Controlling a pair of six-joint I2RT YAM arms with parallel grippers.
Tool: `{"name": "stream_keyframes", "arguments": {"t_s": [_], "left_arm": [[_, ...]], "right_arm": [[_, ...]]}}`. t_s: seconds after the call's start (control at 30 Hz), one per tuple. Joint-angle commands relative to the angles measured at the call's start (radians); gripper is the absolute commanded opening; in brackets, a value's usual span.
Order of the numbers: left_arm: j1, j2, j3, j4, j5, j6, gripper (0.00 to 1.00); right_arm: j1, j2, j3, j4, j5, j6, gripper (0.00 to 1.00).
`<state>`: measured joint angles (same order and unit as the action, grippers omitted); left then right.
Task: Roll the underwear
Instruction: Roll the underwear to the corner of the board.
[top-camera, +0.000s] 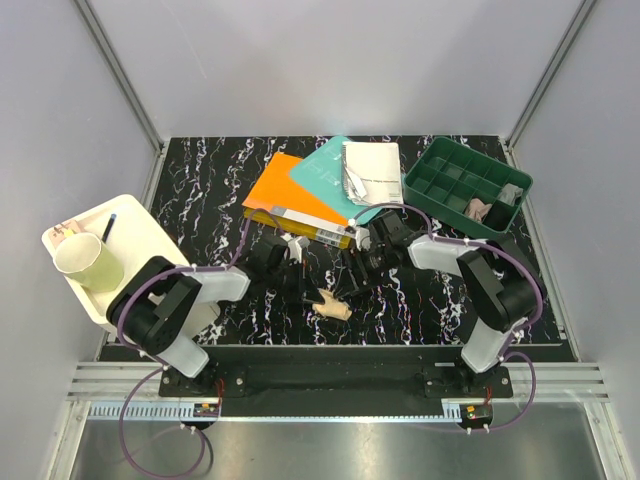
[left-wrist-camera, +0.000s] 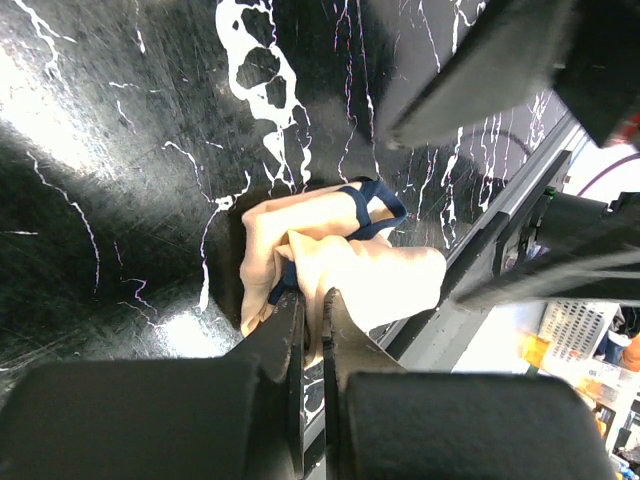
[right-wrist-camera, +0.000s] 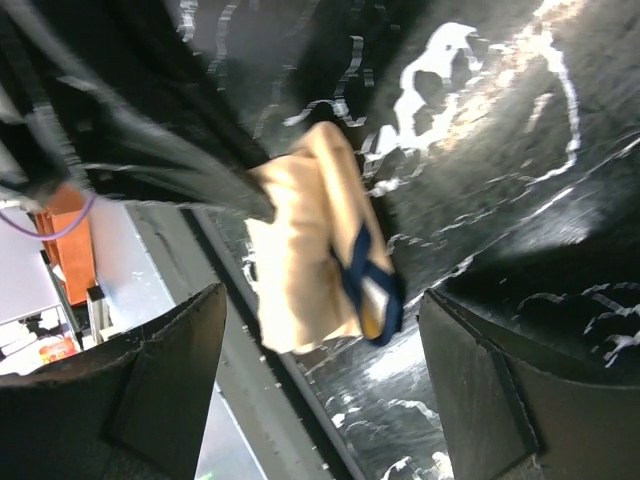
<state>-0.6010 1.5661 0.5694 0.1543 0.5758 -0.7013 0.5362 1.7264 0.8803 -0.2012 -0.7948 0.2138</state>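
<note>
My right gripper grabs the beige underwear across its navy-edged loose end (top-camera: 343, 309) (right-wrist-camera: 354, 292) next, to keep it rolled to fit the divided tray.
The beige underwear (top-camera: 332, 305) with dark navy edging is a bunched roll near the table's front edge, between the two arms. In the left wrist view it (left-wrist-camera: 340, 265) sits right at my fingertips. My left gripper (top-camera: 312, 290) (left-wrist-camera: 311, 303) is shut on its near edge, with fabric pinched between the jaws. My right gripper (top-camera: 358, 275) (right-wrist-camera: 322, 335) is open wide and empty, over the roll (right-wrist-camera: 315, 235) and not touching it. A grey cloth bundle (top-camera: 510, 193) lies in the green tray; I cannot tell if it is the grey underwear.
An orange book (top-camera: 285, 190), a teal book (top-camera: 325, 170) and a white booklet (top-camera: 372, 172) lie at the back centre. A green divided tray (top-camera: 450, 175) stands at the back right. A white tray (top-camera: 135, 235) holding a cup (top-camera: 88, 262) stands at the left.
</note>
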Motion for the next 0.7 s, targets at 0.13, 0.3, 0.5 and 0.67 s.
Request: {"name": "stream_keyframes", "arguments": {"t_s": [0.13,0.3,0.5,0.67], "left_arm": [[0.010,0.043,0.001,-0.128,-0.086,0.060,0.00],[0.018,0.048,0.014,-0.139,-0.082,0.068,0.00],[0.021,0.043,0.020,-0.148,-0.083,0.069,0.00],[0.023,0.043,0.023,-0.151,-0.082,0.071,0.00]], "right_arm": [[0.001,0.090,0.008,0.192,-0.006,0.010,0.84],[0.042,0.102,-0.003,0.224,-0.018,-0.008,0.83],[0.091,0.095,-0.021,0.161,0.000,-0.033,0.77],[0.120,0.085,-0.026,0.151,0.014,-0.034,0.69]]}}
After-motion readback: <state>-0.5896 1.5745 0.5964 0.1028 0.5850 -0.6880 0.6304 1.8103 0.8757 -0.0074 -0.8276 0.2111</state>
